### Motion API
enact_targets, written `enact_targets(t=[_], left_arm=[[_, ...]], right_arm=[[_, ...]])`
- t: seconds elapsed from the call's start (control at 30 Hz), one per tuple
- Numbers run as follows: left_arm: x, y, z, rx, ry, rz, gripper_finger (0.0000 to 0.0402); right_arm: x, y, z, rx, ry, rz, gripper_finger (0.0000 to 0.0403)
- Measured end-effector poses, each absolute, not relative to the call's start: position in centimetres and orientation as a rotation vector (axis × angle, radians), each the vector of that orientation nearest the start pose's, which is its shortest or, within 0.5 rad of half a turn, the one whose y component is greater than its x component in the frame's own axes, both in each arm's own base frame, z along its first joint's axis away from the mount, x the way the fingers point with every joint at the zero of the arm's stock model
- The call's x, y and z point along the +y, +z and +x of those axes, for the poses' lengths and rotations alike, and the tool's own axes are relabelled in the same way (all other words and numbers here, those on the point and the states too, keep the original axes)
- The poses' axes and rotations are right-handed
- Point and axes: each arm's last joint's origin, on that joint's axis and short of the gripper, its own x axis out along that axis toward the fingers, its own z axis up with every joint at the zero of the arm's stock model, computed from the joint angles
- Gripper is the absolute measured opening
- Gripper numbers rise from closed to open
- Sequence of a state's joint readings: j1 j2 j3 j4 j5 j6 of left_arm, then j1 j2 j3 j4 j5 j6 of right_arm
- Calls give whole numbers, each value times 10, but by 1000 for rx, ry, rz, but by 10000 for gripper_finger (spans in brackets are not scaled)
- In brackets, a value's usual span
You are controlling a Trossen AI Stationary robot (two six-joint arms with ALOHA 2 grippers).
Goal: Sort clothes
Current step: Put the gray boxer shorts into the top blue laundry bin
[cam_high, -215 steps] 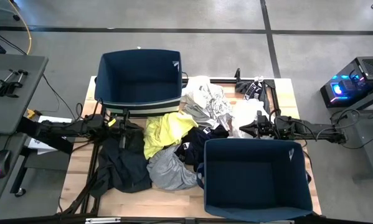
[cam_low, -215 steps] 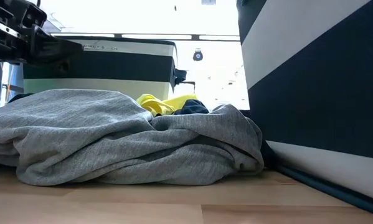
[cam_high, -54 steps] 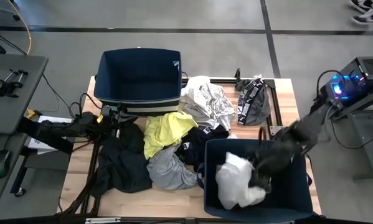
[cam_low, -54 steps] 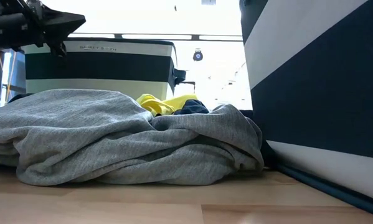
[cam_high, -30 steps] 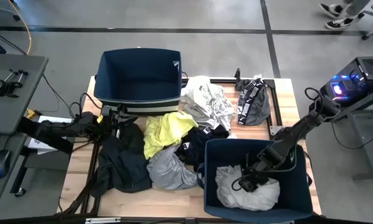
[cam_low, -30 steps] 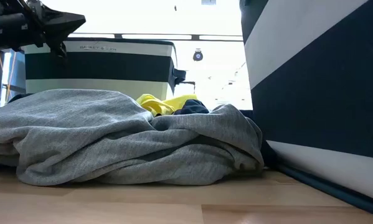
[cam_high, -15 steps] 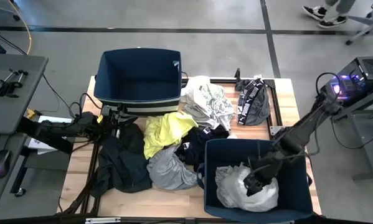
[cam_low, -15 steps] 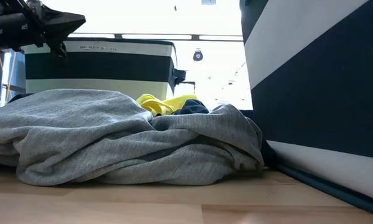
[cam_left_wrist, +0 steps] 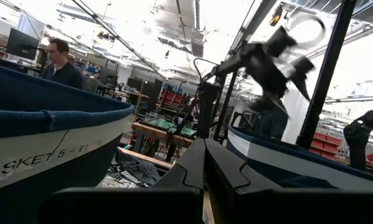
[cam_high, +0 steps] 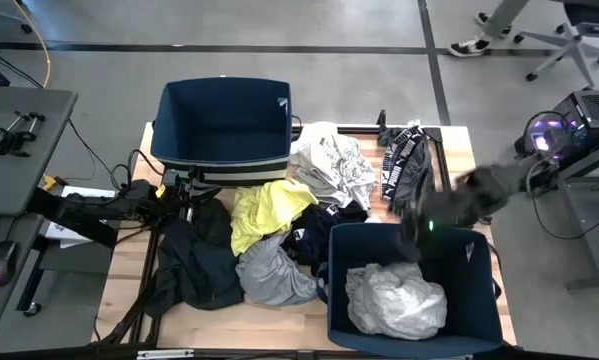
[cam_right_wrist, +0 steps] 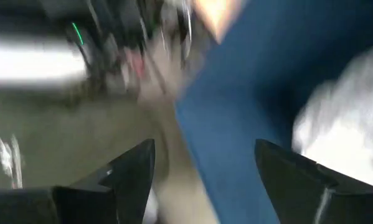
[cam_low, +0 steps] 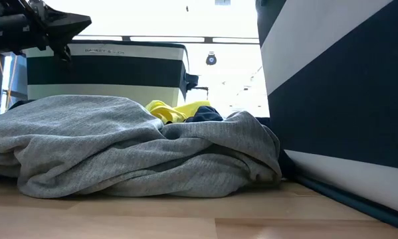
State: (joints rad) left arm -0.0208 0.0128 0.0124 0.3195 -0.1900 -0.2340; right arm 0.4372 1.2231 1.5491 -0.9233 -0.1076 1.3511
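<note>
Next, my right gripper grabs the black-and-white garment by its grey fabric (cam_high: 412,175) beside the printed band (cam_high: 395,160), to sort the dark clothes.
The clothes lie heaped on the table's middle: a yellow garment (cam_high: 264,210), a grey one (cam_high: 274,272), a black one (cam_high: 194,265), a dark navy one (cam_high: 324,225), a white one with grey print (cam_high: 329,165) and a black-and-white one (cam_high: 404,165). One white garment (cam_high: 394,300) lies crumpled on the floor of the near right bin (cam_high: 479,262). My right gripper (cam_high: 414,228) hangs blurred above that bin's far wall, open (cam_right_wrist: 205,155), with nothing between its fingers. My left gripper (cam_high: 184,190) waits shut (cam_left_wrist: 205,158) beside the far left bin (cam_high: 224,120).
The two navy bins take up the table's far left and near right corners. A strip of bare wood (cam_high: 279,325) runs along the near edge. In the low view the grey garment (cam_low: 132,146) fills the foreground beside the near bin's wall (cam_low: 338,99).
My right gripper has risen from the clothes heap and gone over to the near right bin, where it has opened. The white garment has left the heap and now lies crumpled on the bin's floor.
</note>
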Motion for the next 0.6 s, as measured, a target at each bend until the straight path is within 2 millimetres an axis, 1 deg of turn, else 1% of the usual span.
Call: enact_targets(t=[0.07, 0.13, 0.2, 0.27, 0.33, 0.37, 0.43, 0.5, 0.53, 0.6], left_arm=[[4, 197, 92, -336, 130, -265, 1], [4, 197, 92, -337, 130, -266, 1], [4, 197, 92, -337, 130, -265, 1], [4, 197, 92, -337, 130, -265, 1], [4, 197, 92, -337, 130, -266, 1], [4, 197, 92, -336, 130, -265, 1], [4, 197, 92, -337, 130, -268, 1], [4, 197, 92, -340, 125, -296, 1], [4, 197, 92, -341, 122, -313, 1], [4, 197, 92, -344, 116, -348, 1]], right_arm=[[74, 451, 196, 708, -90, 1106, 259], [48, 467, 187, 597, -261, 1050, 259], [22, 474, 174, 552, -471, 1014, 259], [-2, 474, 160, 552, -677, 979, 259], [-23, 468, 148, 627, -832, 924, 259], [-32, 464, 145, 650, -889, 900, 259], [-50, 452, 146, 671, -941, 849, 259], [-71, 435, 155, 701, -991, 830, 260], [-81, 423, 159, 743, -1010, 821, 261], [-98, 390, 165, 890, -1074, 828, 264]])
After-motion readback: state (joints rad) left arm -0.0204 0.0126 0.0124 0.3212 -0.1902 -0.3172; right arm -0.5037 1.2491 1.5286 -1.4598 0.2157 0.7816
